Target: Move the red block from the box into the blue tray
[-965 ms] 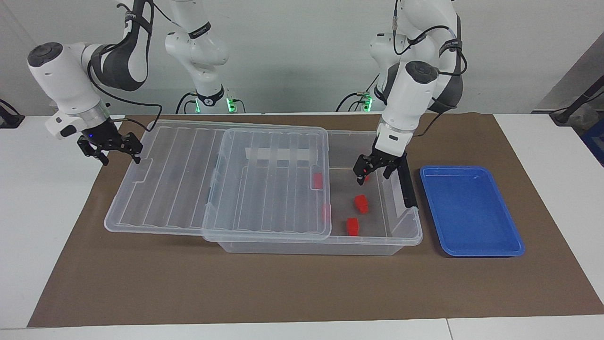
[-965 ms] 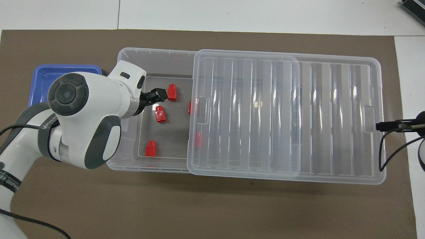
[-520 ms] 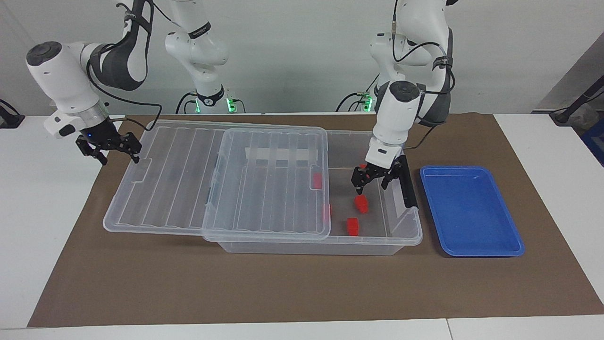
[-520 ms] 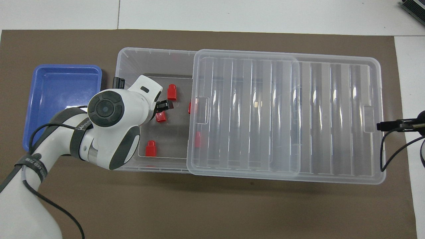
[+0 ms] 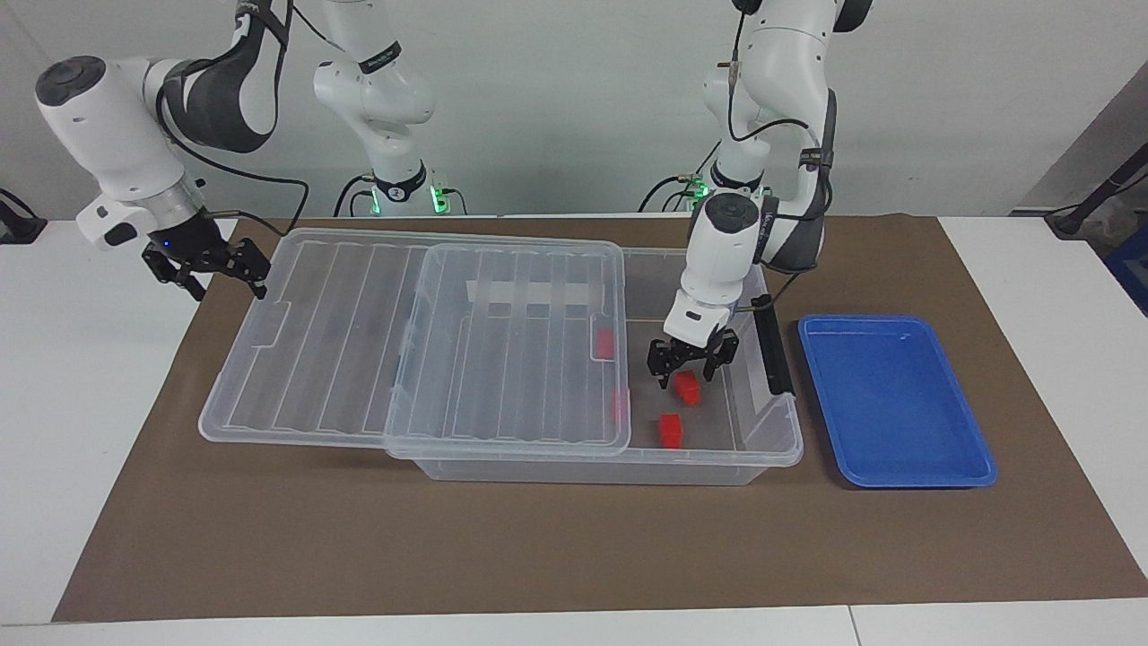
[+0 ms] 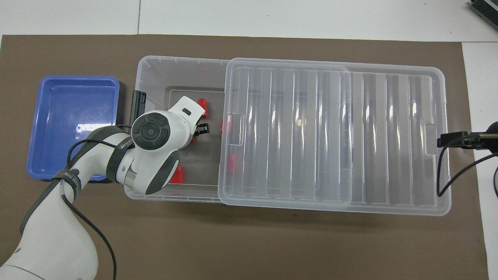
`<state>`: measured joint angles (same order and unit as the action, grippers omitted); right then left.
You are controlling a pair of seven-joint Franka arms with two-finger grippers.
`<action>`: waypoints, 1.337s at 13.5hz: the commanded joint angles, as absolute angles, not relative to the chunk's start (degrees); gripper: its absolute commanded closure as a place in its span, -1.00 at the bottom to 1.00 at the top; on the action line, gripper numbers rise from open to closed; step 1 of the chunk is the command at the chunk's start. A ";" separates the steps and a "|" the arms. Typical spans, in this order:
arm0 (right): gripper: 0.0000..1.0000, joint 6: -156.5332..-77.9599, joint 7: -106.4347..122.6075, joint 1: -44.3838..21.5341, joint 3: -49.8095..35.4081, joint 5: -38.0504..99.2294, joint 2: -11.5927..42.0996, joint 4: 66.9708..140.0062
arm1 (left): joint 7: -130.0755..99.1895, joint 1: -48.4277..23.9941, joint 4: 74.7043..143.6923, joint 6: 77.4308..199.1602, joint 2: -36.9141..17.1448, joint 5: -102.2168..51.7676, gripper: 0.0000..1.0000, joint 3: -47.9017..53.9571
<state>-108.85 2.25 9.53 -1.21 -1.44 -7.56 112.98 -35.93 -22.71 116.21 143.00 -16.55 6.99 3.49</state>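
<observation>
The red block should go from the box into the blue tray (image 6: 74, 116), so my left gripper should grab the block's middle next.
The clear box (image 5: 610, 467) has its ribbed lid (image 5: 359, 359) slid toward the right arm's end, so the end next to the blue tray (image 5: 897, 404) is uncovered. My left gripper (image 5: 688, 370) is open and low inside the box, its fingers either side of the top of a red block (image 5: 688, 388). A second red block (image 5: 670, 429) lies farther from the robots. Two more (image 5: 605, 342) show through the lid. In the overhead view the left arm covers most of the gripper (image 6: 199, 131). My right gripper (image 5: 208, 274) is open and empty, over the lid's outer end.
A dark grey clip handle (image 5: 773, 350) stands open on the box end beside the tray. The tray holds nothing. A brown mat (image 5: 538, 556) covers the table under everything. In the overhead view the tray (image 6: 74, 124) and lid (image 6: 330, 128) show well.
My left gripper has moved down into the box. My right gripper has risen slightly.
</observation>
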 commanded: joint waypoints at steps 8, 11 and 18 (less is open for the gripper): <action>-1.00 -93.89 -16.26 0.00 -2.02 -7.48 0.16 90.03 | -36.83 -23.55 116.63 143.96 -16.96 9.84 -0.23 2.55; -1.00 -90.88 -18.54 -0.09 -2.46 -6.86 0.71 87.10 | -36.83 -23.47 116.72 144.40 -17.23 11.85 -0.23 2.55; -1.00 -89.65 -17.84 1.23 -2.02 0.70 -0.44 89.47 | -37.00 -22.94 116.28 144.05 -17.23 11.95 0.95 2.64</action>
